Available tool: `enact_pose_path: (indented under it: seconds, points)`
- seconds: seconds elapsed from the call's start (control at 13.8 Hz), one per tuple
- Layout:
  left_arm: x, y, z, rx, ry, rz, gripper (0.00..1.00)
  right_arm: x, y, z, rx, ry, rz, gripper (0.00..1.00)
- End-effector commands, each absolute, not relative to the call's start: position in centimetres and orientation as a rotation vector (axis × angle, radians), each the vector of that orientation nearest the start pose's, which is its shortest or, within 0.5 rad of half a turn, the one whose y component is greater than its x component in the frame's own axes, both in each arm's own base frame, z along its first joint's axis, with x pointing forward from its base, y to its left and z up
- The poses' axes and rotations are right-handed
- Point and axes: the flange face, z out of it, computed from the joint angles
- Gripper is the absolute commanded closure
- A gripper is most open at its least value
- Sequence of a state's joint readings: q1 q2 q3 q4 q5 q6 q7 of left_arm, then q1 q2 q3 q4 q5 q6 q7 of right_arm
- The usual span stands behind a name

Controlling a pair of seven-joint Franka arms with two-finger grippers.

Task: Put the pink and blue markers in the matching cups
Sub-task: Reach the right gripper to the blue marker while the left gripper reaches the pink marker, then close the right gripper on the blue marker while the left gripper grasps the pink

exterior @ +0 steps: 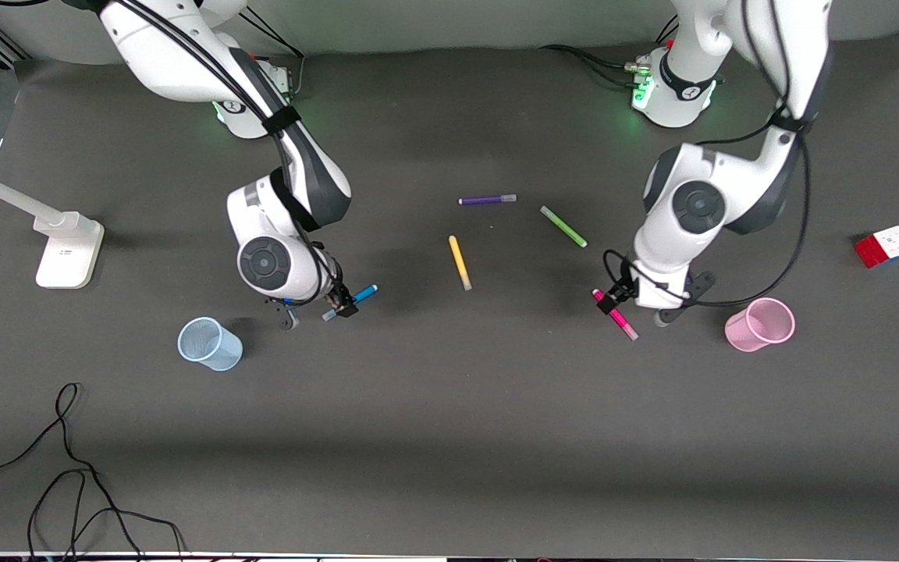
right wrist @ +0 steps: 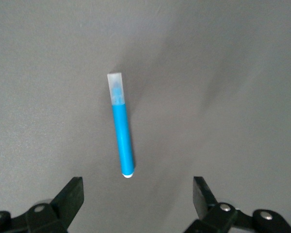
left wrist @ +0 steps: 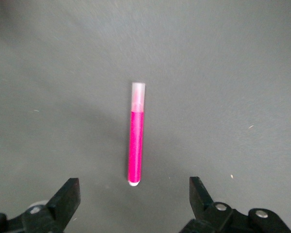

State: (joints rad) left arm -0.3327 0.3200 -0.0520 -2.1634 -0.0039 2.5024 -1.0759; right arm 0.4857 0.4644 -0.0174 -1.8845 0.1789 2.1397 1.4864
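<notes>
The blue marker's clear cap [right wrist: 116, 88] has to stay free to lead into the pale blue cup, so the robot's right gripper will grab the marker by its blue end [right wrist: 126, 166].
The blue marker [exterior: 362, 296] lies on the dark mat, and it also shows in the right wrist view [right wrist: 122, 131]. My right gripper [exterior: 338, 304] hovers low over it, open [right wrist: 137, 184], with the marker's blue end just ahead of the jaws. The pink marker [exterior: 620, 320] lies flat too, as the left wrist view shows [left wrist: 136, 145]. My left gripper [exterior: 613, 300] is over its pink end, open [left wrist: 134, 189] and empty. The pale blue cup [exterior: 209, 343] stands toward the right arm's end. The light pink cup [exterior: 760, 324] stands toward the left arm's end.
A purple pen [exterior: 487, 200], a green pen [exterior: 563, 226] and a yellow pen [exterior: 460, 262] lie between the arms, farther from the front camera. A colour cube [exterior: 884, 246] lies past the pink cup. A white stand [exterior: 67, 250] and loose cables [exterior: 67, 484] are at the right arm's end.
</notes>
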Motion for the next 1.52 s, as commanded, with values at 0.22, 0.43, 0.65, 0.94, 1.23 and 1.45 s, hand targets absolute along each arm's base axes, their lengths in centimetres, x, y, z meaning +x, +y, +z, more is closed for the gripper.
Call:
enact_pose_path:
  seconds: [0.22,0.43,0.65,0.94,1.23,1.45]
  points:
    - [52.7,-21.5,17.9,-2.966,-1.111,-0.026,0.00,50.9,29.5,20.2,-2.606,1.797,0.243,0.00]
    - [52.6,-21.5,16.5,-2.968,-1.109,-0.027,0.05,50.9,29.3,18.0,-2.589,1.799,0.209,0.00]
    - [52.9,-21.6,17.8,-2.971,-1.111,-0.035,0.15,50.6,29.0,16.9,-2.584,1.802,0.195,0.01]
    - [52.9,-21.6,18.6,-2.960,-1.107,-0.016,0.35,50.2,29.4,15.9,-2.591,1.794,0.188,0.02]
    - [53.1,-21.4,18.6,-2.957,-1.118,-0.015,0.97,50.1,29.7,15.9,-2.593,1.790,0.188,0.08]
    - [53.6,-21.5,19.7,-2.958,-1.113,-0.016,1.00,50.0,30.1,16.5,-2.583,1.793,0.181,0.24]
